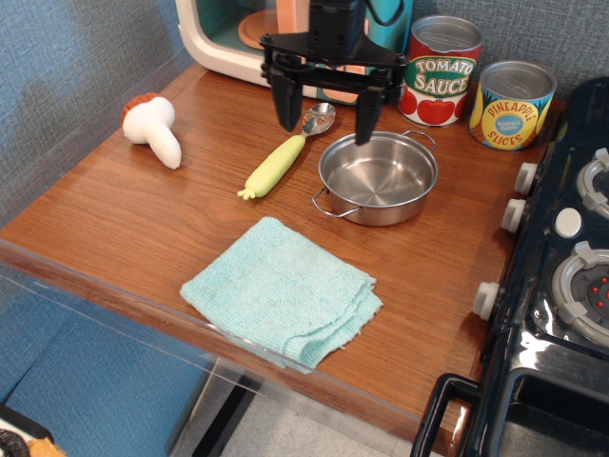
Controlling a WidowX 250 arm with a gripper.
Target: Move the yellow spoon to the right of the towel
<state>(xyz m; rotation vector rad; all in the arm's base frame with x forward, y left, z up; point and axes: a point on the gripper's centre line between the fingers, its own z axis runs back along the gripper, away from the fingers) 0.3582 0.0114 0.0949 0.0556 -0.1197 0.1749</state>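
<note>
My gripper will pick up the yellow spoon by its pale yellow-green handle (276, 166) next, to move the spoon beside the towel (283, 289).
The yellow spoon (284, 157) lies on the wooden counter, its pale yellow-green handle pointing front-left and its silver bowl (319, 118) at the back right, just left of the steel pot. The light teal towel (283, 289) lies folded near the counter's front edge. My black gripper (324, 122) hangs open and empty above the spoon's bowl, one finger to the left of the bowl and the other over the pot's back-left rim.
A steel pot (378, 177) stands right of the spoon. A white mushroom toy (154, 127) lies at the left. A toy microwave (266, 33) and two cans, tomato sauce (441, 83) and pineapple slices (513, 104), stand at the back. A toy stove (571, 257) borders the right.
</note>
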